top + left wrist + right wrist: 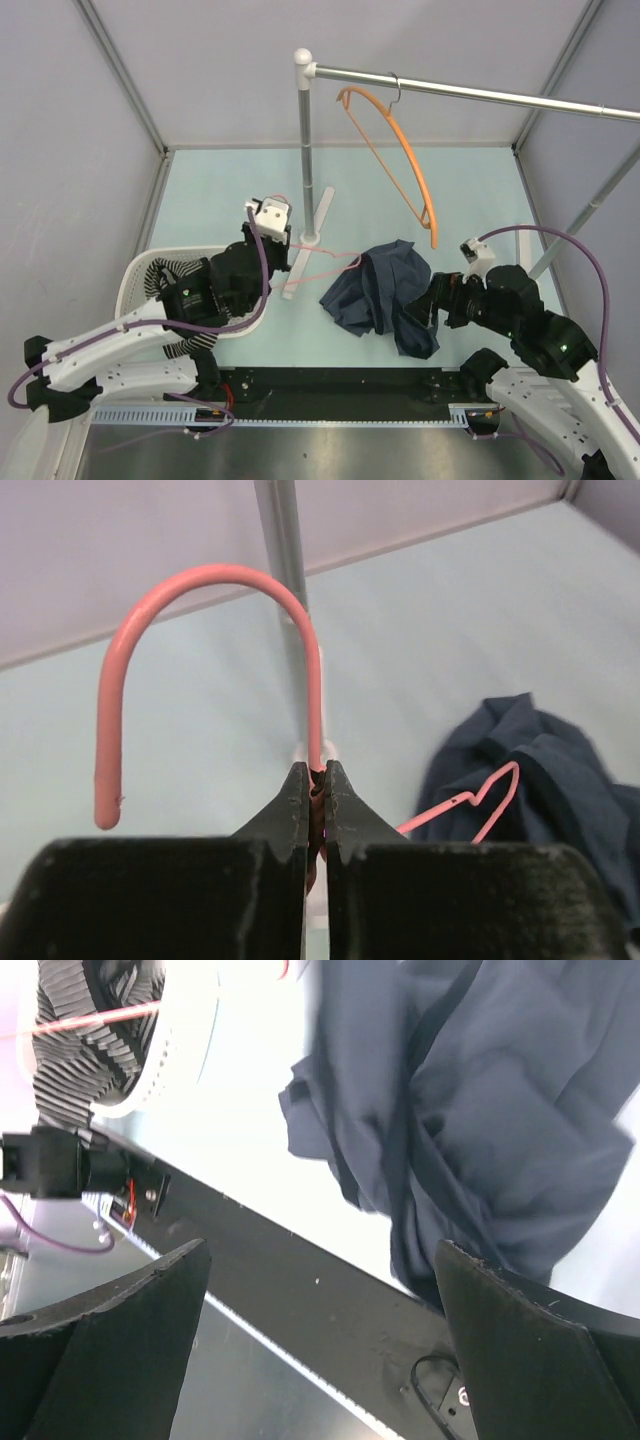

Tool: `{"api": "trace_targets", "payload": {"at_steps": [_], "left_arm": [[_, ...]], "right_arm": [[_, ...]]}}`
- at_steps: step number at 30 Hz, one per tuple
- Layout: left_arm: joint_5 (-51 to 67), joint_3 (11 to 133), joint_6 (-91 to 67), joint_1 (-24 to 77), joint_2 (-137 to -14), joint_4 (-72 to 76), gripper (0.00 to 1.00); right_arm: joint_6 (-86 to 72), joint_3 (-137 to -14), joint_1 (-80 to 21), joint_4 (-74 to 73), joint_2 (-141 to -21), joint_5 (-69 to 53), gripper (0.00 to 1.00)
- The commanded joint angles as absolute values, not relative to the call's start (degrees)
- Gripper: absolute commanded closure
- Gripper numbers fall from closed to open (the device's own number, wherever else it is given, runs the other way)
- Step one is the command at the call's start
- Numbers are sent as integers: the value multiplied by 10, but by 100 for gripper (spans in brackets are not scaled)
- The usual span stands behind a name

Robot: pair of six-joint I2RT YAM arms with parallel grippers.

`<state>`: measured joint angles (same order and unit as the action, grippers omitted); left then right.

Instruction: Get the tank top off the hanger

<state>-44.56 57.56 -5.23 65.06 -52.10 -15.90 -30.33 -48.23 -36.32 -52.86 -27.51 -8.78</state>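
Observation:
The pink wire hanger (pixel 200 580) will be grabbed next by its shoulder end (pixel 510 773), away from the hook, with my right gripper. The hook then stays free to hang on the bar.
The orange hanger (pixel 400 160) hangs bare by its silver hook from the rail. The striped tank top (pixel 160 276) lies bunched in the white basket (pixel 133 272) at the left, partly hidden under my left arm; the right wrist view shows the tank top (pixel 90 1050) at its top left. My left gripper (pixel 282 238) (pixel 315 780) is shut on the neck of a pink wire hanger (pixel 200 580). My right gripper (pixel 428 304) (pixel 320 1260) is open with nothing between its fingers, beside the navy T-shirt (pixel 385 295).
The pink wire hanger (pixel 325 255) reaches from my left gripper over the edge of the crumpled navy T-shirt (pixel 540 770) (pixel 480 1110) in the middle of the table. The rack's upright pole (pixel 305 150) and its foot stand just behind my left gripper. The black base rail (pixel 300 1280) lies along the near edge.

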Motion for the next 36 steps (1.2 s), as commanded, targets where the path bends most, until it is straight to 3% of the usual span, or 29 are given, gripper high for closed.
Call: {"api": "trace_targets", "payload": {"at_steps": [1,6,12,19,23,30,36], "left_arm": [[-421,612,46,648,-517,-207,100],[-328,649,39,648,-514,-285,100],[-209,624,-65,648,-432,-240,100],[-103,585,-156,648,-439,-177,100],[-45,579,-177,648,-467,-144,100],[18,576,-214,648,-508,-79,100],[17,567,-269,648,-551,-31,100]], "right_arm": [[-289,-509,-366,-539,-265,-58,0],[-293,-476,-366,-479,-249,-141,0],[-285,-422,-366,-385,-227,-298,0],[-305,-387,-367,-348,-179,-374,5],[-313,-392,-368,-360,-155,-375,12],[-316,-392,-367,-417,-128,-384,40],[-310,-393,-367,-461,-112,-373,48]]}}
